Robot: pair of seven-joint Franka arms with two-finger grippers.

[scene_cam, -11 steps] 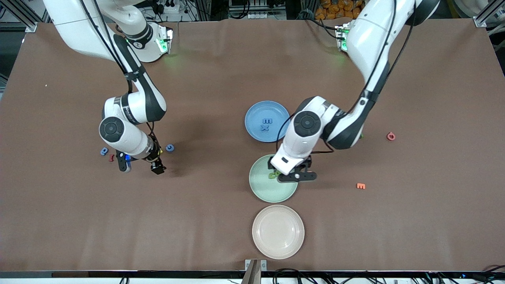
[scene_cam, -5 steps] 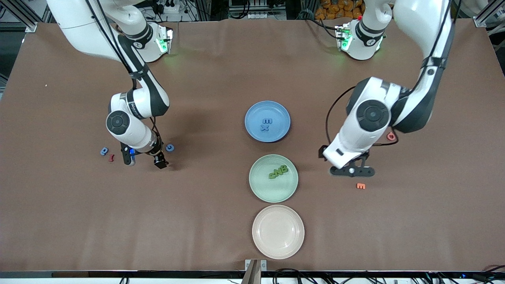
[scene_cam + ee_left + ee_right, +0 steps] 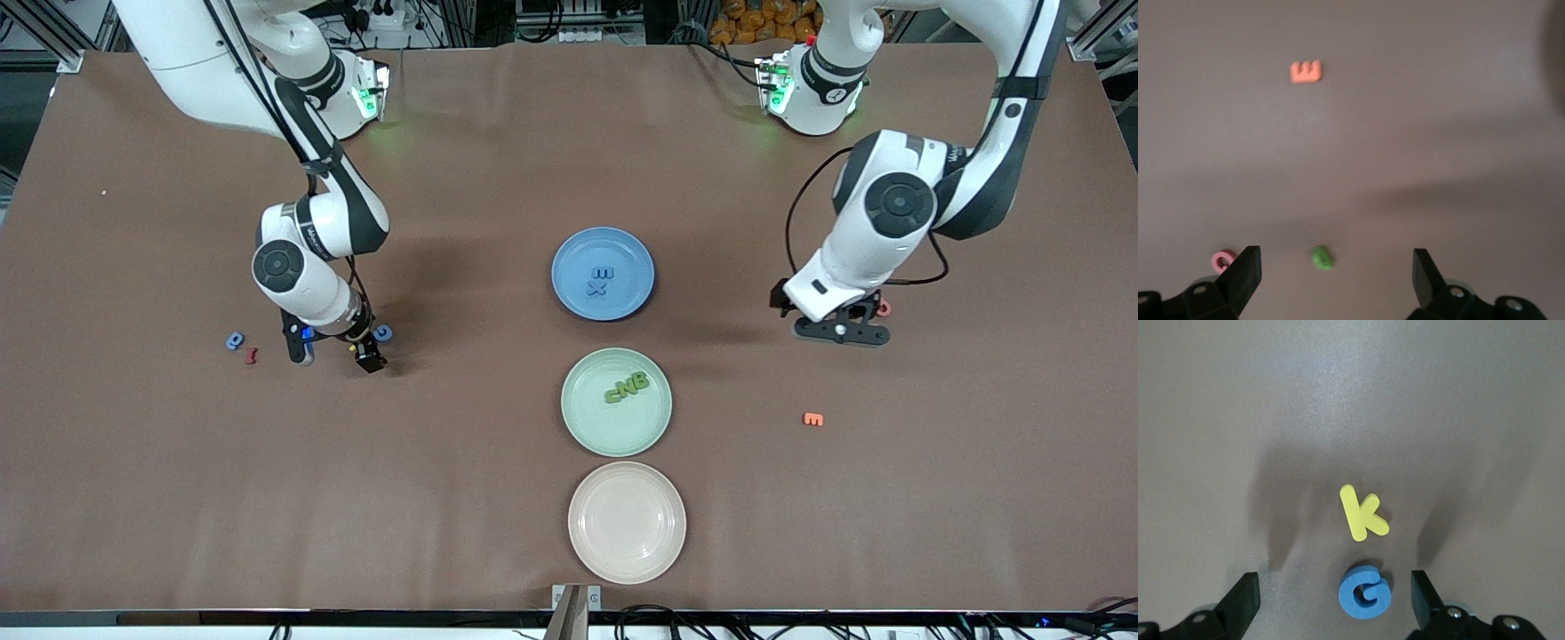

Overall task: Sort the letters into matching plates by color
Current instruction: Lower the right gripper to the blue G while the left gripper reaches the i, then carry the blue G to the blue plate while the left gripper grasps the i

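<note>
The blue G should go onto the blue plate (image 3: pixel 622 253) to be sorted, so next my right gripper will grab the blue G by its curved back and crossbar side.
The blue plate (image 3: pixel 622 253) holds two blue letters (image 3: pixel 600 280). Nearer the camera, the mint green plate (image 3: pixel 613 431) holds three green letters (image 3: pixel 627 388). My right gripper (image 3: pixel 336 357) hangs open low over the table, with a blue G (image 3: pixel 1365 592) (image 3: pixel 382 333) lying between its fingers. Another blue letter (image 3: pixel 235 340) lies toward the right arm's end. My left gripper (image 3: pixel 840 336) is open and empty over a small green letter (image 3: pixel 1322 258), which the front view hides.
A yellow K (image 3: pixel 1363 513) lies beside the blue G. A red letter (image 3: pixel 252 356) sits by the other blue letter. A pink letter (image 3: pixel 882 308) lies beside the left gripper, an orange E (image 3: pixel 813 419) nearer the camera. The cream plate (image 3: pixel 627 569) is nearest the camera.
My left gripper left the green plate, uncovering three green letters, and swung toward the left arm's end of the table. The right gripper shifted a little toward the blue G.
</note>
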